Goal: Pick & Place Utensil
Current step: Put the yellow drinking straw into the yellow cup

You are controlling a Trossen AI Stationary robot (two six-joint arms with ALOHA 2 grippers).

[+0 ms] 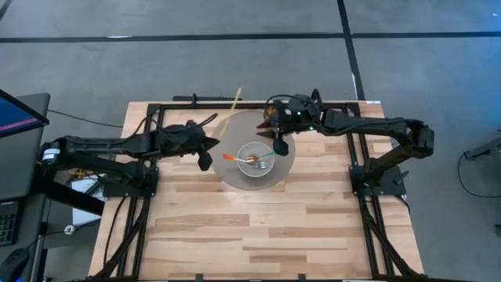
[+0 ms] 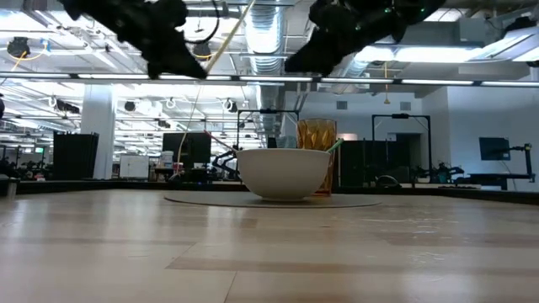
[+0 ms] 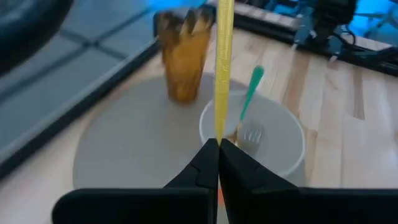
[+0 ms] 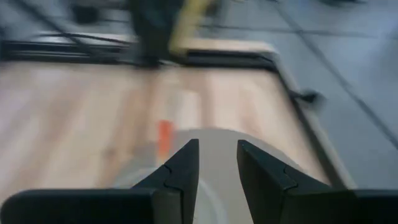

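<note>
I need to stand the long yellow utensil in the amber cup (image 1: 270, 113), so next I need to grab it with my right gripper by its free half (image 1: 236, 100).
A long yellow utensil (image 3: 222, 68) is held by my left gripper (image 3: 217, 148), which is shut on it left of the white bowl (image 1: 257, 162). The yellow utensil (image 1: 232, 113) slants up toward the far edge. In the bowl (image 3: 283, 146) lie an orange-handled fork (image 3: 250, 135) and a green-handled spoon (image 1: 228, 157). The bowl stands on a round grey mat (image 1: 228, 135) beside an amber cup (image 3: 183, 56). My right gripper (image 4: 217, 163) is open and hovers above the mat's far side, near the cup (image 2: 316, 135). My left gripper pinches the yellow utensil's lower end (image 3: 219, 134) between its two fingertips (image 3: 202, 163). The utensil runs on from the fingers, lengthwise, and rises slanting toward the far edge. It is lifted clear of the table, above the mat (image 3: 124, 149).
A black frame (image 1: 196, 100) runs along the table's far edge, and the arm bases stand at both sides. Bare wooden table (image 1: 258, 227) lies on the near side of the mat. A monitor (image 1: 16, 117) stands off the table's left.
</note>
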